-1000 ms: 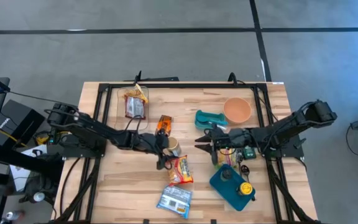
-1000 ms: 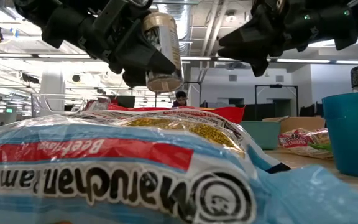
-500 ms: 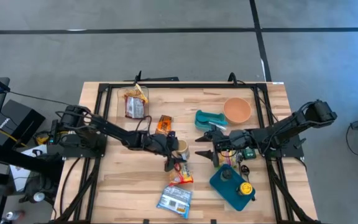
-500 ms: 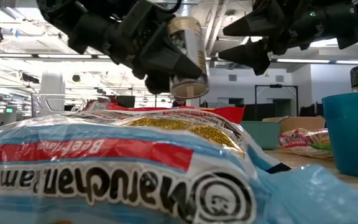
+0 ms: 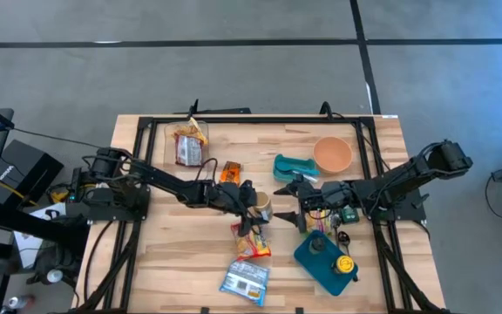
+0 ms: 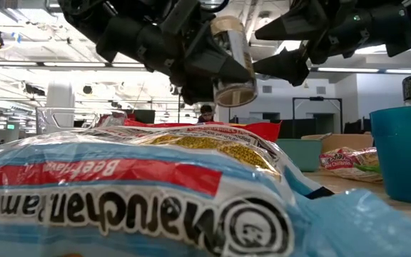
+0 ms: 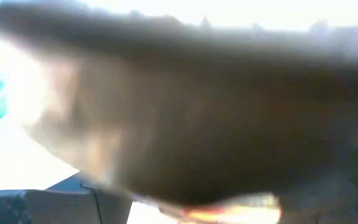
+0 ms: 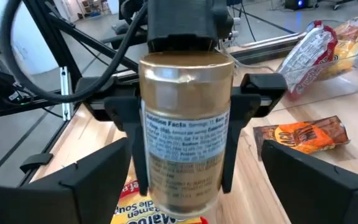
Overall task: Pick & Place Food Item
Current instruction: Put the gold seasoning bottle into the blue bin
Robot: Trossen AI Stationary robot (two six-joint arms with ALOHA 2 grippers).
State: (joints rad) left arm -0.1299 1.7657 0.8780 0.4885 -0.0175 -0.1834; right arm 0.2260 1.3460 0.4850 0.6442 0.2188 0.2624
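Note:
The right gripper takes hold of the jar by its labelled side [image 5: 263, 206] next. Then it places the jar in the blue bin [image 5: 325, 269].
A jar [image 8: 185, 134] with a gold lid and a pale label hangs upright above the middle of the table, my left gripper [image 5: 255, 208] shut on it. In the low view the jar [image 6: 232, 61] stands clear above the food packets. My right gripper [image 5: 288, 202] is just to the jar's right and faces it. It is open, its fingers [image 8: 86, 180] apart, short of the jar and touching nothing. The left wrist view is filled by a dark blur. My left gripper pinches the jar between its two fingers [image 8: 124, 115], one on each side of the labelled wall [image 8: 151, 134] at about mid-height. The fingers come level from the table's left side. The jar is lifted clear, lid up, and tilts a little in the low view.
Under the jar lie a red snack packet [image 5: 253, 240] and a blue ramen packet [image 5: 245, 281]. An orange packet [image 5: 229, 174] and a clear tray [image 5: 188, 144] with a bag sit farther back. An orange bowl [image 5: 332, 154], a teal holder [image 5: 293, 166] and a blue bin [image 5: 325, 262] stand on the right.
My left gripper has carried the jar toward the table's right edge, up to my right gripper, with the jar still lifted and upright. My right gripper has stayed in place and opened its fingers wide.

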